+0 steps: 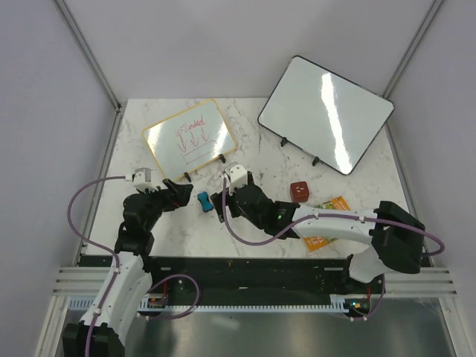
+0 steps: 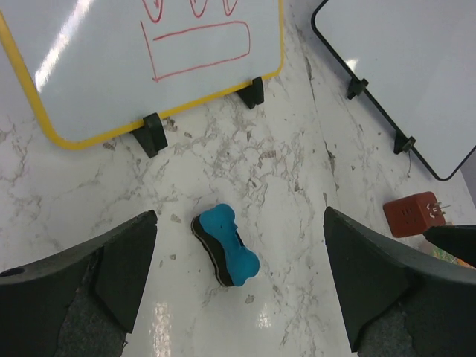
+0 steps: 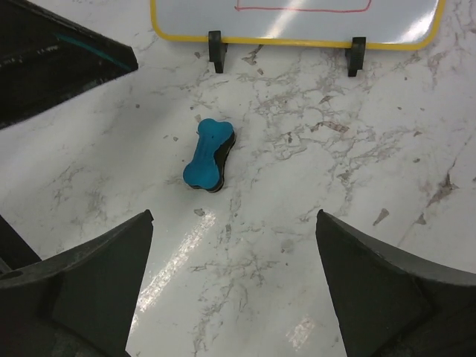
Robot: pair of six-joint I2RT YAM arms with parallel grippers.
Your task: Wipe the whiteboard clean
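Note:
My right gripper grabs the blue bone-shaped eraser across its narrow middle [image 1: 205,201] next. That leaves the eraser's dark bottom free to erase the whiteboard [image 1: 190,139].
The whiteboard [image 1: 190,139], small and yellow-framed with red marker scribbles, stands tilted on black feet at the back left of the marble table; it also shows in the left wrist view [image 2: 149,59] and the right wrist view [image 3: 297,15]. In front of it a blue bone-shaped eraser [image 1: 203,201] lies on the table. My left gripper [image 1: 181,195] is open just left of the eraser, which lies between its fingers in its own view [image 2: 225,245]. My right gripper [image 1: 221,204] is open just right of the eraser [image 3: 209,155], holding nothing.
A larger black-framed blank whiteboard [image 1: 326,113] stands at the back right. A red-brown cube [image 1: 299,190] lies behind the right arm and an orange packet [image 1: 333,204] lies partly under it. Grey walls close in the table on three sides.

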